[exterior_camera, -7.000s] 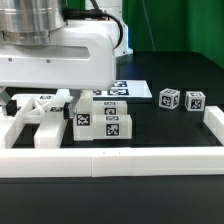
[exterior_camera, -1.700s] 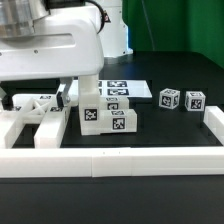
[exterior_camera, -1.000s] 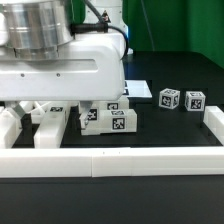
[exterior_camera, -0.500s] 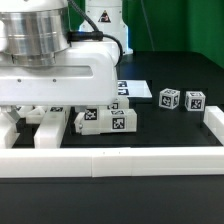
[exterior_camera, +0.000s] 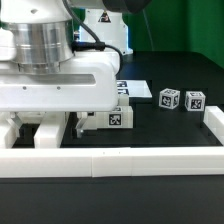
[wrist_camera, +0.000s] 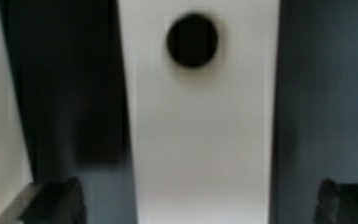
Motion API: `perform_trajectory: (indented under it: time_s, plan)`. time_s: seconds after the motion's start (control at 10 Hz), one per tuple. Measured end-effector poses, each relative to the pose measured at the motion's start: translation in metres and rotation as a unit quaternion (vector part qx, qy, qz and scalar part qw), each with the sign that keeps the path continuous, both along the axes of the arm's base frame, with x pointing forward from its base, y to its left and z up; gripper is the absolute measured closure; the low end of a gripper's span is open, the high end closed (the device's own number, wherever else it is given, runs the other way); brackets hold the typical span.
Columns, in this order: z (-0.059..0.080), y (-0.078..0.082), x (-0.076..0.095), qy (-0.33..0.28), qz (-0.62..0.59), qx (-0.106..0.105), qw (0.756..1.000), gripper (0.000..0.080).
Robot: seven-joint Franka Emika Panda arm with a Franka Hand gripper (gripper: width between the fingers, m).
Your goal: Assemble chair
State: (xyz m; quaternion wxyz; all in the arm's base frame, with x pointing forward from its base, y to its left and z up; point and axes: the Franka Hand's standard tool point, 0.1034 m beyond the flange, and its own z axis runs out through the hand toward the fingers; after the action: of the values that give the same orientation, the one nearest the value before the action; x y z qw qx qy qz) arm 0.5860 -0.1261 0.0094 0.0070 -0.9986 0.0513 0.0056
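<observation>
My fingertips are on both sides of the white bar, over the dark surface. My gripper should close on the bar, as it would hold the bar now.
The chair parts are chunky white pieces with square tags. A tagged block [exterior_camera: 120, 118] shows just to the exterior view's right of my hand, and white frame pieces [exterior_camera: 45, 132] lie below the hand at the left. Two small tagged cubes [exterior_camera: 168, 98] [exterior_camera: 194, 100] stand apart at the right. My gripper [exterior_camera: 62, 88] hangs low over the parts and hides most of them. In the wrist view a white bar [wrist_camera: 197, 130] with one dark hole [wrist_camera: 194, 40] runs between my fingertips [wrist_camera: 51, 200]. The gripper [wrist_camera: 197, 205] is open, with a gap on each side of the bar.
A long low white border wall [exterior_camera: 110, 160] runs along the front and up the right side. The marker board [exterior_camera: 137, 90] lies flat behind the block. The table is black.
My hand has come down and nearer the camera over the last second. It now covers most of the tagged parts that showed before. The cubes have not moved.
</observation>
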Motion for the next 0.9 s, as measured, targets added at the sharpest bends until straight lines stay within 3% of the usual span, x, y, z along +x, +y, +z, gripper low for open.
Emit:
perform_trajectory:
  time_s: [0.4,0.6,0.7,0.8,0.9]
  plan:
    - [-0.0027,0.0,-0.0017,0.002,-0.012,0.0,1.0,0.015]
    - [-0.002,0.0032,0.0004,0.001,-0.02,0.001,1.0,0.0414]
    - [-0.0014,0.0046,0.0017,0.0,-0.021,0.002,1.0,0.0414]
    - [-0.0013,0.0048,0.002,0.0,-0.021,0.002,1.0,0.0515]
    - [-0.0013,0.0045,0.0019,0.0,-0.022,0.002,1.0,0.0515]
